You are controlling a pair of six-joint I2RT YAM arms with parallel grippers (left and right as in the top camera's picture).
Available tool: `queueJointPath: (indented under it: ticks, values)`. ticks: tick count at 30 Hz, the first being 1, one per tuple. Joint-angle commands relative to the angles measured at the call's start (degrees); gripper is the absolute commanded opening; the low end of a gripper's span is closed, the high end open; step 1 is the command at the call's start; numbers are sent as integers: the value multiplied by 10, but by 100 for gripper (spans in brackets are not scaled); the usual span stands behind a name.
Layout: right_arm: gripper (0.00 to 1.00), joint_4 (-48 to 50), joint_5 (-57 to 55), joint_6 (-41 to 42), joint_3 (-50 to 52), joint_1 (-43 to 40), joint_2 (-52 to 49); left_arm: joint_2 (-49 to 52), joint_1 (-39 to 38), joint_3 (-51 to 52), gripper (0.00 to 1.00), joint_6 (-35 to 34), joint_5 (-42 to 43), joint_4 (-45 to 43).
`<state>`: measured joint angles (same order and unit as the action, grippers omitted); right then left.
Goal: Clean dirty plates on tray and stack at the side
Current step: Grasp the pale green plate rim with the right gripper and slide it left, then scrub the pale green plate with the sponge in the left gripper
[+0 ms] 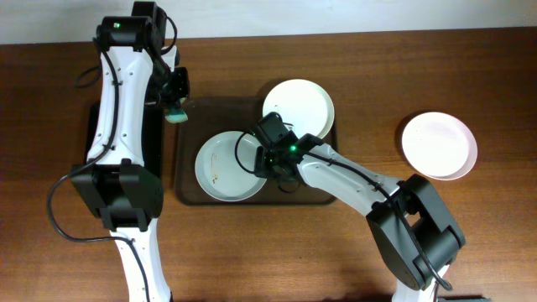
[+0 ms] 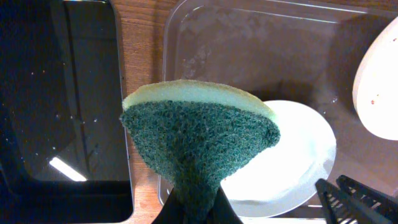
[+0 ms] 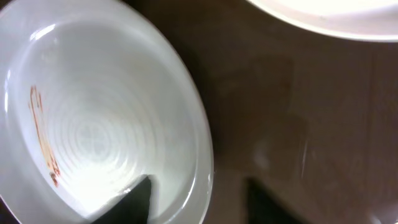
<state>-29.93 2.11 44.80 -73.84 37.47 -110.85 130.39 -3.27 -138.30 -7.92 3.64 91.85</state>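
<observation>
My right gripper takes the front plate (image 3: 99, 112) by its rim next, on the side away from the sponge, so the plate's smeared side stays open to clean.
Two white plates lie on the dark brown tray (image 1: 189, 189): a front one (image 1: 220, 168) with a reddish smear (image 3: 42, 134) and a back one (image 1: 302, 102). A third plate (image 1: 439, 145) sits on the table at the right. My left gripper (image 1: 177, 111) is shut on a green and yellow sponge (image 2: 199, 137), held above the tray's back left corner. My right gripper (image 3: 199, 199) is open, one finger inside the front plate (image 3: 99, 112) and one outside, straddling its right rim.
A black glossy tray (image 2: 59, 93) lies left of the brown tray under my left arm. Bare wooden table (image 1: 377, 59) surrounds the trays.
</observation>
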Motion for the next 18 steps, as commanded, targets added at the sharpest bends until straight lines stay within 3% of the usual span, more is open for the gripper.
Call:
queueJointPath:
  ticks: [1,5,9,14,18]
  values:
    - [62,3,2,-24,-9,-11,-1,-24,0,2,1,-3,-4,-4]
    - [60,31,21,-56,-9,-32,-30,-24,0,2,1,-3,-4,-7]
    - [44,85,78,-80,-9,-49,-63,-24,0,2,1,-3,-4,-9]
    - [40,119,78,-80,-9,-49,-78,-24,0,3,1,-3,-4,-10]
    - [17,118,78,-79,-9,-49,-89,-24,-1,9,1,-3,-3,-7]
